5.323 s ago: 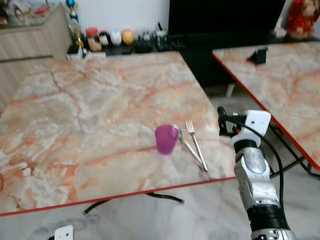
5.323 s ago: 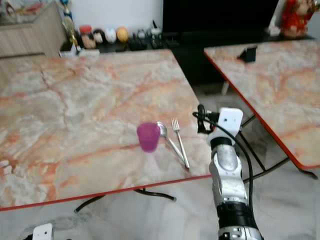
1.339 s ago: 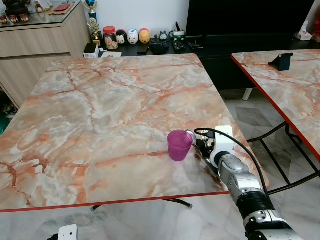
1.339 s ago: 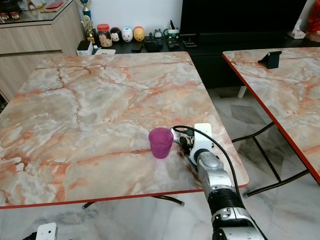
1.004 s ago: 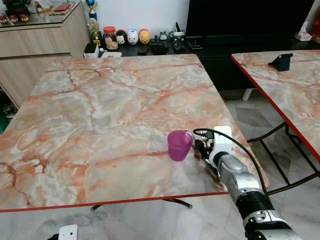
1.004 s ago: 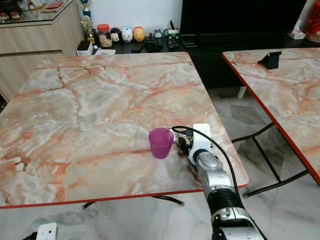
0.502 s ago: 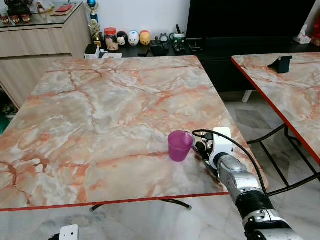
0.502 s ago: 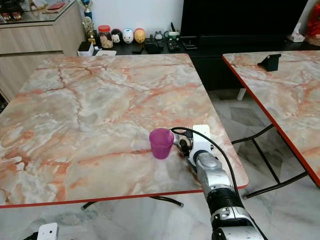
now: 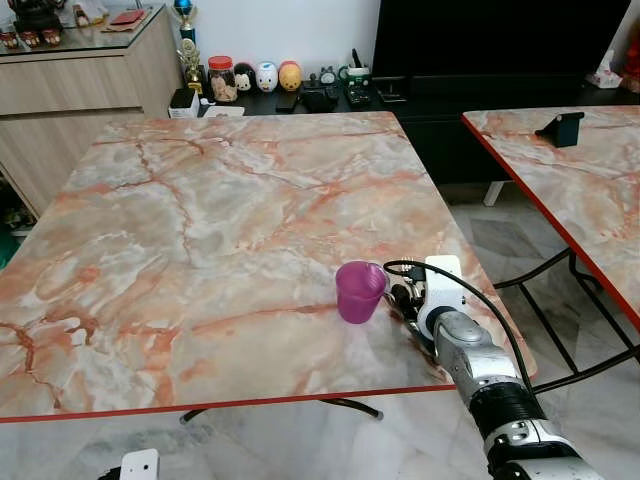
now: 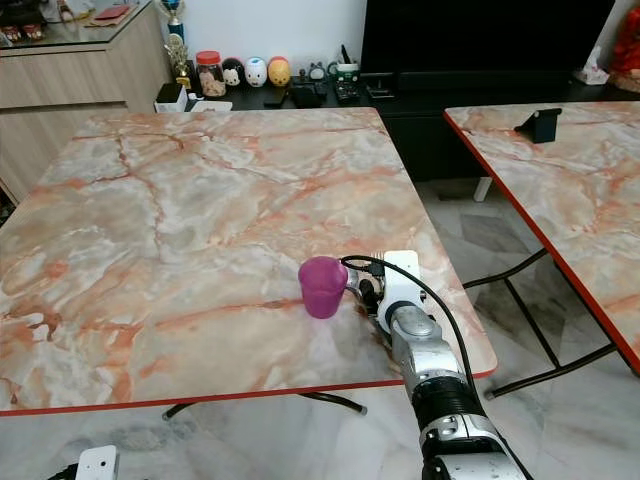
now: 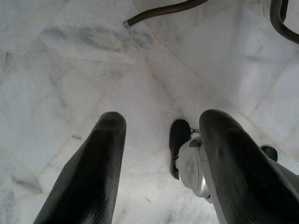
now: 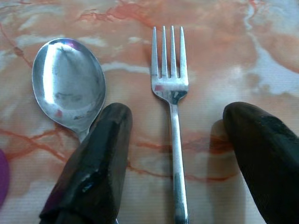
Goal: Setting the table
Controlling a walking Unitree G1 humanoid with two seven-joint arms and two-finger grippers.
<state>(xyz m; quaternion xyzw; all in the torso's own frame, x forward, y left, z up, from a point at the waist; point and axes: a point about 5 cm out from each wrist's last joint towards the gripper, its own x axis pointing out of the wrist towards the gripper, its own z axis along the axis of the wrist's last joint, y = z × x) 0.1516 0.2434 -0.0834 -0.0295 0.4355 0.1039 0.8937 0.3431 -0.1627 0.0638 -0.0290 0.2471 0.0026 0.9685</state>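
I should next grab the silver fork (image 12: 171, 98) with my right gripper by the slim handle just below the fork's head (image 12: 175, 133), because the fork's pointed teeth are bare.
A purple cup (image 9: 359, 290) stands near the front right corner of the marble table (image 9: 220, 220). Just right of it lie a silver spoon (image 12: 69, 87) and a silver fork (image 12: 171, 98), side by side. My right gripper (image 12: 180, 154) is low over them, open, with one black finger on each side of the fork's handle; one finger (image 12: 98, 158) lies over the spoon's handle. In the eye views the right wrist (image 9: 440, 300) covers the cutlery. My left gripper (image 11: 159, 163) hangs open over the floor beside the robot's foot.
A second marble table (image 9: 570, 190) stands to the right, with a small dark stand (image 9: 560, 127) on it and a floor gap between. Jars and figurines (image 9: 250, 78) line a low dark cabinet behind. A wooden sideboard (image 9: 70, 90) stands at the back left.
Since five seconds ago my right gripper has come from beyond the table's right edge down onto the fork and spoon. Over the last second it has barely moved.
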